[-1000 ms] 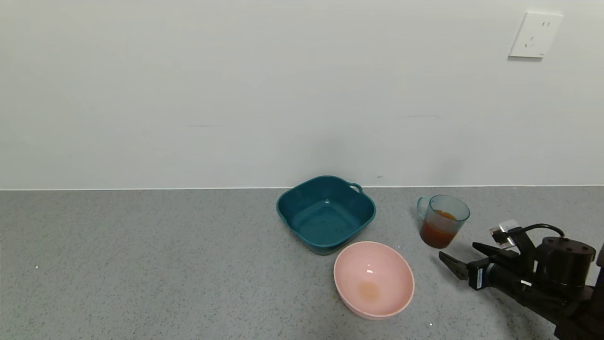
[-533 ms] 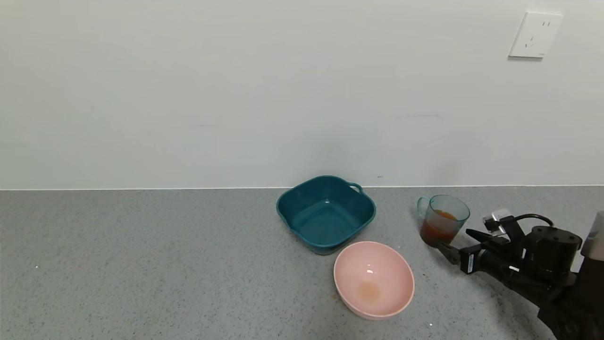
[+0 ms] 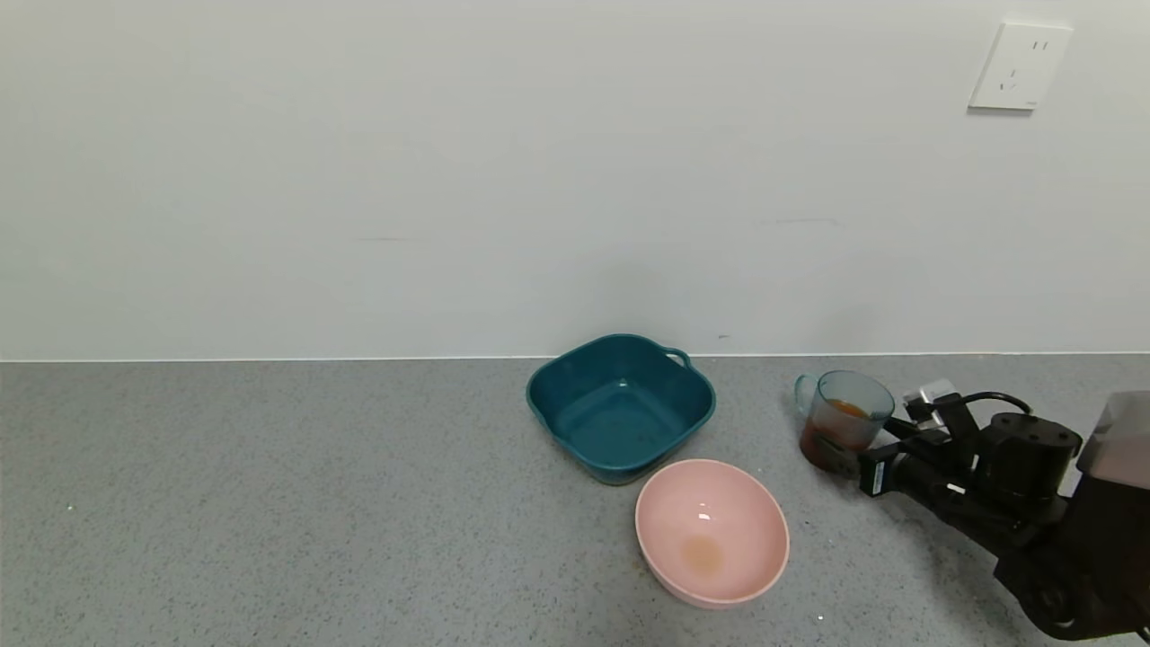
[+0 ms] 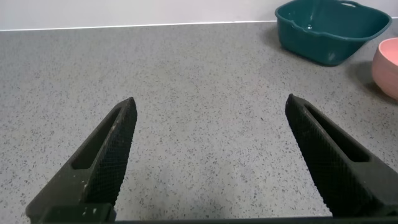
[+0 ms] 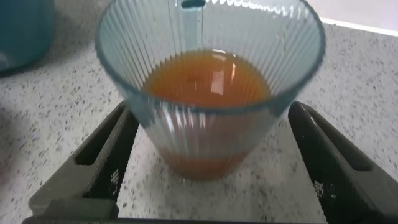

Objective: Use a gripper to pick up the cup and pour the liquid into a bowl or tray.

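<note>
Next, the right gripper picks up the cup by its ribbed body [image 3: 833, 433]. Then I pour the reddish-brown liquid into the teal basin [image 3: 577, 449].
The cup [image 3: 845, 415], a ribbed pale blue mug with its handle on the far side from the gripper, stands upright on the grey counter at the right, about half full of reddish-brown liquid [image 3: 828, 446]. My right gripper [image 3: 860, 447] is open, its two fingers on either side of the cup's lower body. In the right wrist view the cup [image 5: 210, 81] stands between the fingers [image 5: 106, 162], with gaps showing on both sides, and the liquid [image 5: 208, 78] is level. The dark teal basin [image 3: 577, 449] sits left of the cup. My left gripper [image 4: 210, 109] is open over bare counter.
A round pink bowl [image 3: 712, 532] with a faint brown stain lies in front of the basin, left of my right arm. It [image 4: 389, 66] and the basin [image 4: 333, 32] show far off in the left wrist view. A wall with an outlet [image 3: 1020, 67] rises behind the counter.
My right gripper has moved forward and left toward the wall, from short of the cup to having its open fingers around the cup's base. The cup has not moved.
</note>
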You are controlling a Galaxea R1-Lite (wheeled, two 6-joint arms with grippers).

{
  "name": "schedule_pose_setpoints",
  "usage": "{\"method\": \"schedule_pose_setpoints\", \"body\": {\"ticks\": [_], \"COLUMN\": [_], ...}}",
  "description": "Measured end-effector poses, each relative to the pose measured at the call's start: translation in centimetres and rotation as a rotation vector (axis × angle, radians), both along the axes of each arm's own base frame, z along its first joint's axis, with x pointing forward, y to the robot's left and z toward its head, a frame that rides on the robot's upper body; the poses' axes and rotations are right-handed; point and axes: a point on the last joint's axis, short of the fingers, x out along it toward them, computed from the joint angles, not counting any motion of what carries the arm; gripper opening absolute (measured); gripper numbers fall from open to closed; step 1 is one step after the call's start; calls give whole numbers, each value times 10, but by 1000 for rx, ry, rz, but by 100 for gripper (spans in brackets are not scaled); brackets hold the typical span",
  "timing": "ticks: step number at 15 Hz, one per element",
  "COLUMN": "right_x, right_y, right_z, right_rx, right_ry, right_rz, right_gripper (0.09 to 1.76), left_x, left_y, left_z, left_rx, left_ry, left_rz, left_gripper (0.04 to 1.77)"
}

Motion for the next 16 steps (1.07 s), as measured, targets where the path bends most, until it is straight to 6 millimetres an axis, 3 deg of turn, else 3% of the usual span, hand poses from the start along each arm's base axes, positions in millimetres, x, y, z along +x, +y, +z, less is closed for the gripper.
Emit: {"method": "schedule_pose_setpoints", "body": {"ticks": [12,14,16], "right_x": [14,14,15], "right_y": [7,8,8], "right_z": [1,1,0], "right_rx": [-1,-1,-1], "right_ry": [-40,-41,-40], "right_rz": [3,4,5], "right_gripper": [171,142,137], "left_x": [0,0,0], "left_y": [0,0,0], "left_z": [0,0,0], "left_rx": [0,1,1], "left_ry": [0,0,0], "left_rz": [0,0,0], "left_gripper": [172,172,172]}}
